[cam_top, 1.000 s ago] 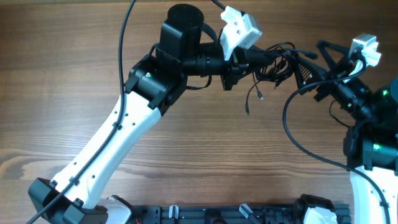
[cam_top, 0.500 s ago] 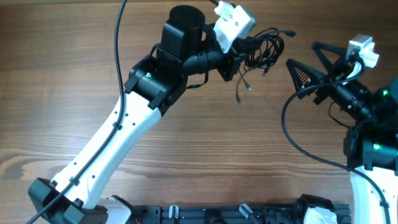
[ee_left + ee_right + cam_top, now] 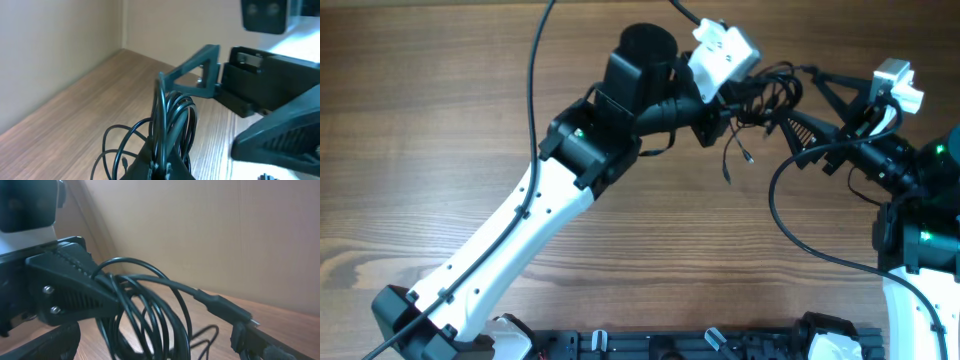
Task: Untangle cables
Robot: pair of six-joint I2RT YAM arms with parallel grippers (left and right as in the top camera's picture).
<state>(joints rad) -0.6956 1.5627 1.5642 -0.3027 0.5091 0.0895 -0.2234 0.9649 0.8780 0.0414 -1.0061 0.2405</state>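
Observation:
The loops run down between both fingers and past them in the right wrist view, so it is time for my right gripper to close on the loops now.
The cables (image 3: 772, 95) are a bunch of thin black loops with loose ends and small plugs (image 3: 747, 156) hanging over the wooden table. My left gripper (image 3: 745, 97) is shut on the bunch and holds it above the table; in the left wrist view the loops (image 3: 175, 117) rise from my shut fingers (image 3: 162, 167). My right gripper (image 3: 798, 100) is open wide, its two fingers either side of the bunch's right end. In the right wrist view the loops (image 3: 145, 315) hang between my open fingers (image 3: 150, 350), and a plug (image 3: 225, 307) lies next to the right finger.
The wooden table (image 3: 440, 120) runs under both arms. The left arm (image 3: 520, 230) crosses the table from the bottom left. The right arm's base (image 3: 920, 240) and its thicker black cable (image 3: 790, 215) are at the right. A dark rail (image 3: 700, 345) lines the front edge.
My left gripper first pulled the bunch left and away from my right gripper, then carried it back right, between the right gripper's open fingers. The right gripper stayed open and shifted slightly.

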